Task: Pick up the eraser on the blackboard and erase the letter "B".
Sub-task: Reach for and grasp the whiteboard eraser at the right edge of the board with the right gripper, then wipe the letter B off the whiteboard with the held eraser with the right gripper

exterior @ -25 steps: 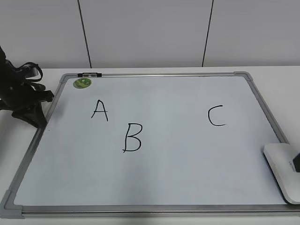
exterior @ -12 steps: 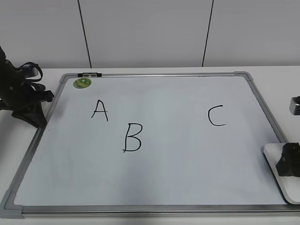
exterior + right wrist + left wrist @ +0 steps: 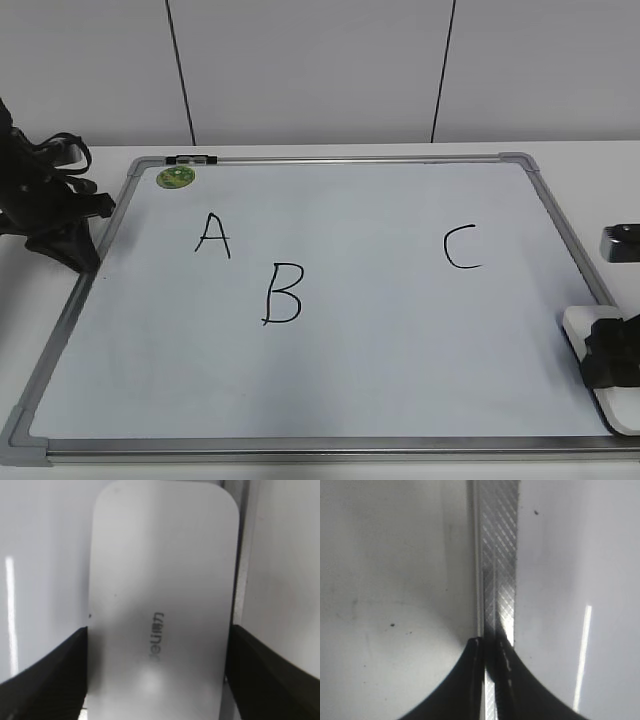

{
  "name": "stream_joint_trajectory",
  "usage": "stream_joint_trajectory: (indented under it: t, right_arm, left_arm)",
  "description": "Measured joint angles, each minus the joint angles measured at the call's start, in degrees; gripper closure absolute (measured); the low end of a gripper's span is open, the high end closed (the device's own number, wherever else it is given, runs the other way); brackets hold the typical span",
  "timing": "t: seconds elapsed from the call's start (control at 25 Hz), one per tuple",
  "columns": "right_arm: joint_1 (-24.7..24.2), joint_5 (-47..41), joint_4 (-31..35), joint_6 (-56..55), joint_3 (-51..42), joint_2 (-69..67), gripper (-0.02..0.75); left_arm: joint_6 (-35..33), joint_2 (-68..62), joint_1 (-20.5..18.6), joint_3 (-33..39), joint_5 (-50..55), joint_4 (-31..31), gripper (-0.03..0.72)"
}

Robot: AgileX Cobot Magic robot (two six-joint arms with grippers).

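Note:
The letter "B" needs to be wiped away, so my right gripper should grab the white eraser by its long sides next.
The eraser (image 3: 573,326), a white rounded block with grey lettering, lies at the whiteboard's (image 3: 400,360) lower right corner, partly over the frame. It fills the right wrist view (image 3: 160,570). My right gripper (image 3: 612,358) is open and sits low over the eraser, one jaw along each long side (image 3: 157,629); I cannot tell whether the jaws touch it. The black letter "B" (image 3: 283,293) is left of centre on the board, far from the eraser. My left gripper (image 3: 65,245) is shut and empty at the board's left edge, its tips over the metal frame (image 3: 490,642).
A black "A" (image 3: 212,236) is up and left of the "B", and a black "C" (image 3: 462,247) is at the right. A round green magnet (image 3: 175,177) sits at the top left corner. The silver frame (image 3: 497,555) borders the board. A white wall stands behind.
My right gripper has come in from the right edge and moved down and slightly left over the eraser. The eraser, the letters and the left arm have not moved.

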State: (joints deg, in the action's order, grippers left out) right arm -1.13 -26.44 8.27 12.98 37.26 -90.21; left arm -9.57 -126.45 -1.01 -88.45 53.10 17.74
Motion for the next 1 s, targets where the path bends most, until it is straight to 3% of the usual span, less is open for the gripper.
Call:
stream_joint_trajectory:
  t: [0.12, 0.56, 1.0]
  right_arm:
    - [0.0, -0.62, 0.35, 0.09, 0.49, 0.0, 0.174]
    - [-0.1, -12.7, 0.4, 0.09, 9.42, -0.15, 0.183]
    - [14.08, -18.33, -0.78, 0.13, 23.1, -0.15, 0.184]
  left_arm:
    - [0.0, 0.0, 0.0, 0.0, 0.0, 0.0, 0.662]
    - [0.0, 0.0, 0.0, 0.0, 0.0, 0.0, 0.662]
    - [0.0, 0.0, 0.0, 0.0, 0.0, 0.0, 0.662]
